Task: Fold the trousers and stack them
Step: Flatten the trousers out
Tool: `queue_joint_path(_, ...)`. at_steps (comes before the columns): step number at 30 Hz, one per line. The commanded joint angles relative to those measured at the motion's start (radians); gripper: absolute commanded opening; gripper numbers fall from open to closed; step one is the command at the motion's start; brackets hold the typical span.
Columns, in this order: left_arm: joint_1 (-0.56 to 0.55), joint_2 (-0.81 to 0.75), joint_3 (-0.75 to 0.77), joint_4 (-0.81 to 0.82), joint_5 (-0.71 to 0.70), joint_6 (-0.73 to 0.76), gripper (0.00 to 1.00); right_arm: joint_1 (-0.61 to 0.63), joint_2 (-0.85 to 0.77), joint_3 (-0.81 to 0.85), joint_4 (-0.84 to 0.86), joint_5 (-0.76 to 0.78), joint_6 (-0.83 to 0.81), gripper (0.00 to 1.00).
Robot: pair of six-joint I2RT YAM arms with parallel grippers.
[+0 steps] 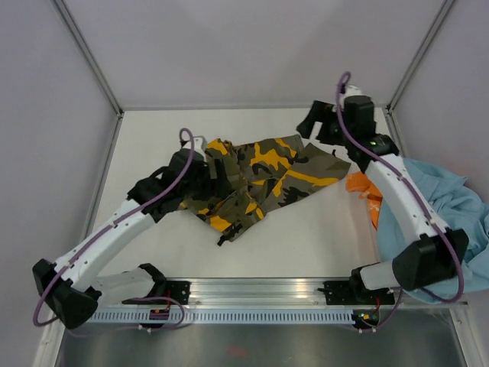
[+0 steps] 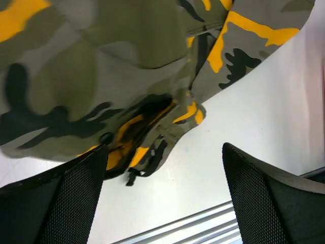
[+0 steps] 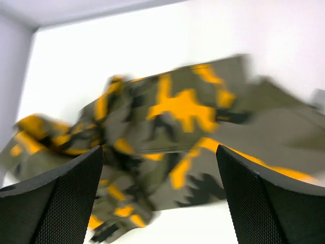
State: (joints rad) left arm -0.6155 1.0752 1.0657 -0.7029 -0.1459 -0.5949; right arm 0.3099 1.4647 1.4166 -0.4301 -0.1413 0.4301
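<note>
My left gripper will grab the camouflage trousers (image 1: 263, 180) by the bunched near edge (image 1: 231, 230) beside the dangling black strap. That will stretch them out for folding.
The camouflage trousers (image 1: 263, 180) lie crumpled in the middle of the white table, olive-grey with black and orange-yellow blotches. My left gripper (image 1: 200, 177) sits at their left edge. In the left wrist view it (image 2: 162, 195) is open and empty, with the trousers (image 2: 101, 76) above and a dangling black strap (image 2: 144, 165) near the left fingertip (image 2: 61, 198). My right gripper (image 1: 313, 126) is raised at the far right corner of the trousers. In the right wrist view it (image 3: 160, 201) is open and empty, with the blurred trousers (image 3: 172, 137) beyond it.
A plain light-blue garment (image 1: 443, 214) is heaped at the right edge under the right arm, with a plain orange garment (image 1: 365, 195) beside it. An aluminium rail (image 1: 260, 294) runs along the near edge. Grey walls enclose the table (image 1: 306, 237).
</note>
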Motion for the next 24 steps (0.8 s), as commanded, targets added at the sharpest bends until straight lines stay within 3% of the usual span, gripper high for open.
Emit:
queue_joint_path(1, -0.137, 0.133, 0.111, 0.000, -0.165, -0.060, 0.98, -0.099, -0.116, -0.151, -0.052, 0.118, 0.032, 0.98)
queue_joint_path(5, -0.343, 0.369, 0.227, -0.119, -0.383, -0.172, 0.99, -0.144, -0.174, -0.258, -0.033, 0.161, 0.045, 0.98)
queue_joint_path(11, -0.450, 0.623, 0.365, -0.314, -0.601, -0.416, 1.00, -0.150, -0.142, -0.314, 0.002, 0.146, 0.035, 0.98)
queue_joint_path(17, -0.455, 0.750, 0.364, -0.204, -0.546, -0.494, 1.00, -0.152, -0.099, -0.297, -0.007, 0.086, 0.007, 0.98)
queue_joint_path(24, -0.455, 0.907, 0.488, -0.201, -0.574, -0.517, 1.00, -0.152, -0.132, -0.332, 0.011, 0.039, 0.012, 0.98)
